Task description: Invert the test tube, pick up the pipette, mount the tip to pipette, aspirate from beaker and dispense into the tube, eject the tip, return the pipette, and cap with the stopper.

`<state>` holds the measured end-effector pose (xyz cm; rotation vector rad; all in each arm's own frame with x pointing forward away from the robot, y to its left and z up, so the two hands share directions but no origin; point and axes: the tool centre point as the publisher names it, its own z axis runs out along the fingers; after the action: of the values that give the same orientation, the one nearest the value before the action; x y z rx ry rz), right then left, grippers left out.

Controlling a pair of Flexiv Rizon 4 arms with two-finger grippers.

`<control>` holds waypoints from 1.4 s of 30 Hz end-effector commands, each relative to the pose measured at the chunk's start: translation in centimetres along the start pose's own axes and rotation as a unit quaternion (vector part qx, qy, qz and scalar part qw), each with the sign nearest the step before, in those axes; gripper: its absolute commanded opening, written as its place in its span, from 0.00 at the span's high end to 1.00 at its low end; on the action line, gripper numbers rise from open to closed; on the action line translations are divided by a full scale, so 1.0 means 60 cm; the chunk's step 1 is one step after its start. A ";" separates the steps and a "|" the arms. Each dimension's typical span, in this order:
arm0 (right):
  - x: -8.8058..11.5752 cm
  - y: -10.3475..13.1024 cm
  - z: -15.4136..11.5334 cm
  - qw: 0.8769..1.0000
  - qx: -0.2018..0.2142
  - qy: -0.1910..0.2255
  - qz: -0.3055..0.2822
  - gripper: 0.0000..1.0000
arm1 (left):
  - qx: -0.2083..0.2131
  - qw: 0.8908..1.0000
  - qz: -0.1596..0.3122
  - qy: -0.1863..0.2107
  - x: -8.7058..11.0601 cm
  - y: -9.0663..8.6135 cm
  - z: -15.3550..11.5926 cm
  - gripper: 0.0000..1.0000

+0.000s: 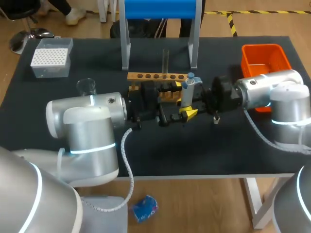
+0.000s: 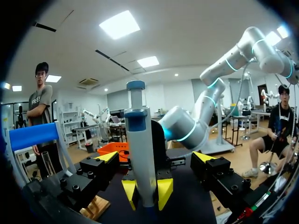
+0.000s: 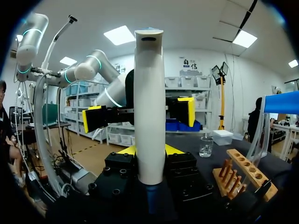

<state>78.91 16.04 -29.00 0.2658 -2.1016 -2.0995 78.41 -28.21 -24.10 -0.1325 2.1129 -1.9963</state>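
Observation:
Next, the left gripper grabs the white body (image 1: 187,96) of the pipette below its blue top (image 1: 191,75), to return the pipette.
A white pipette (image 1: 187,91) with a blue top stands upright over the table's middle, and my right gripper (image 1: 187,111) is shut on its lower body. In the right wrist view the pipette (image 3: 149,116) rises between my own yellow tips (image 3: 149,151). My left gripper (image 1: 170,103) faces it from the other side, wide open. In the left wrist view its fingers (image 2: 155,158) flank the pipette (image 2: 140,154) without touching it. A clear test tube (image 1: 165,58) stands upright in the wooden rack (image 1: 155,76). The glass beaker (image 1: 86,86) sits left of the rack.
A clear tip box (image 1: 51,57) sits at the back left and an orange bin (image 1: 265,60) at the back right. A blue-topped stand (image 1: 158,9) straddles the rack from behind. Both arms crowd the table's middle.

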 end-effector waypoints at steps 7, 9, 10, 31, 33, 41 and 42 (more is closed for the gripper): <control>0.000 0.002 0.005 1.000 0.002 -0.007 -0.008 1.00 | -0.001 1.000 0.000 0.001 0.000 -0.001 0.000 0.00; 0.000 0.002 0.005 1.000 0.003 -0.007 -0.008 1.00 | -0.001 1.000 0.000 0.001 0.000 -0.001 0.000 0.00; 0.000 0.002 0.005 1.000 0.003 -0.007 -0.008 1.00 | -0.001 1.000 0.000 0.001 0.000 -0.001 0.000 0.00; 0.000 0.002 0.005 1.000 0.003 -0.007 -0.008 1.00 | -0.001 1.000 0.000 0.001 0.000 -0.001 0.000 0.52; 0.000 0.002 0.005 1.000 0.003 -0.007 -0.008 1.00 | -0.001 1.000 0.000 0.001 0.000 -0.001 0.000 0.51; 0.000 0.002 0.005 1.000 0.003 -0.007 -0.008 1.00 | -0.001 1.000 0.000 0.001 0.000 -0.001 0.000 1.00; 0.000 0.002 0.005 1.000 0.003 -0.007 -0.008 1.00 | -0.001 1.000 0.000 0.001 0.000 -0.001 0.000 1.00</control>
<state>78.51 16.31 -28.97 0.2748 -2.1175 -2.1090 78.87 -28.01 -24.04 -0.1341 2.1127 -1.9968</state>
